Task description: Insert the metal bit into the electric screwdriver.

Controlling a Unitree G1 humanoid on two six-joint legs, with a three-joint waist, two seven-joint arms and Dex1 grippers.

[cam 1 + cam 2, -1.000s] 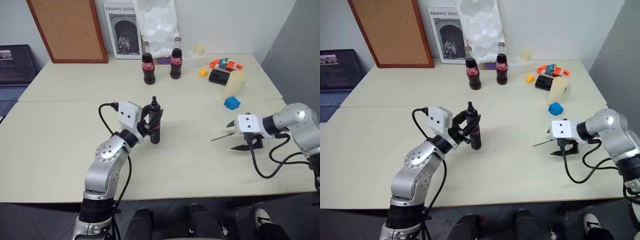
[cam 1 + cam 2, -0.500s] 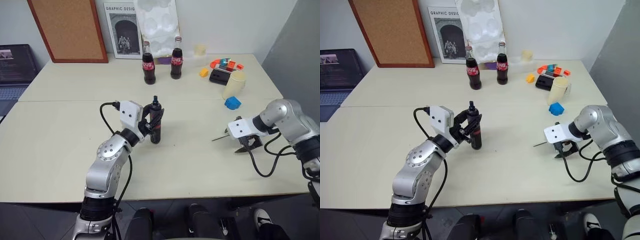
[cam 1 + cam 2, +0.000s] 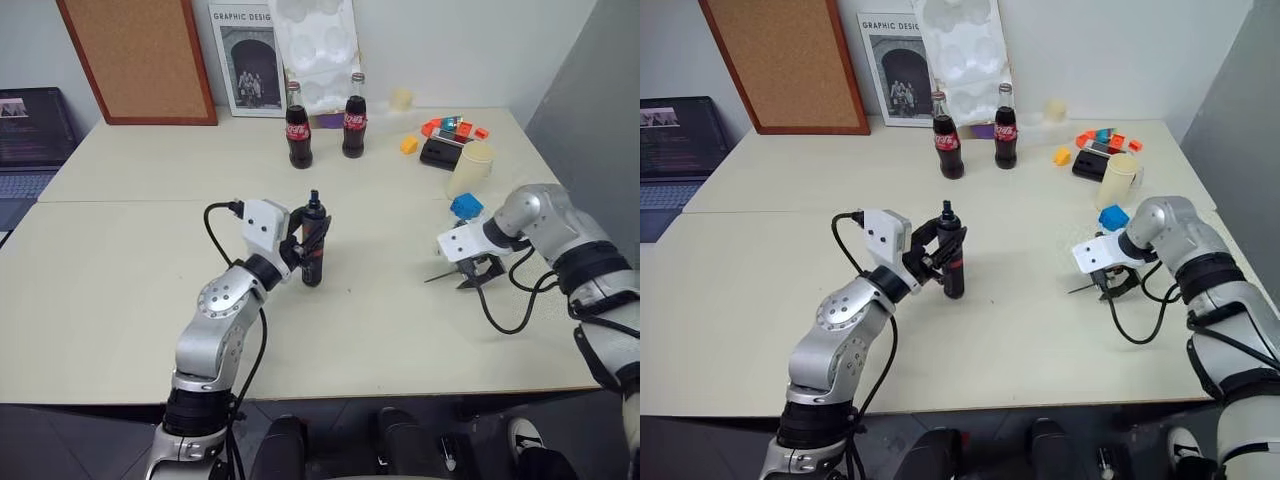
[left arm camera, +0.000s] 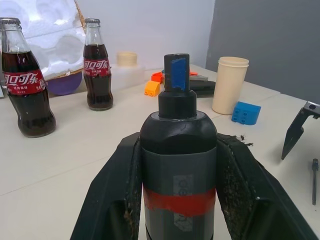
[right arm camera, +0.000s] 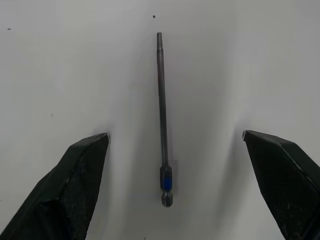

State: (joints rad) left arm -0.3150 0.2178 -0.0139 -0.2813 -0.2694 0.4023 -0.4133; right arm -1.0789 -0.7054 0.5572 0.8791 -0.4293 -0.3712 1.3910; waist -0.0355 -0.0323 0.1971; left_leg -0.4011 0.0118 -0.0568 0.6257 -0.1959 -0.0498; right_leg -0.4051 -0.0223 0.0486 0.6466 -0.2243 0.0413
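Note:
The robot's right gripper is open and needs to go lower before it closes on the metal bit, because both fingers are still above the table on either side of the metal bit's body [image 3: 441, 276] [image 5: 163, 129].
My left gripper [image 3: 306, 243] is shut on the electric screwdriver [image 3: 312, 272], a black pen-shaped tool with a red band, and holds it upright above the middle of the table. In the left wrist view the screwdriver [image 4: 178, 150] stands between the two black fingers [image 4: 115, 200], its tip marked blue. The metal bit [image 5: 162, 110], a thin dark rod with a blue ring near one end, lies flat on the table at the right [image 3: 440, 274]. My right gripper [image 5: 175, 137] points down over it, open, one finger on each side and not touching it.
Two cola bottles [image 3: 297, 128] [image 3: 352, 118] stand at the back centre. A cream cup [image 3: 468, 167], a blue block [image 3: 464, 206] and a black box with coloured pieces [image 3: 440, 150] sit at the back right. A laptop [image 3: 25, 130] lies at the far left.
My right gripper has moved inward along the table and tipped down, so that it now straddles the bit. The left gripper and the screwdriver have stayed put.

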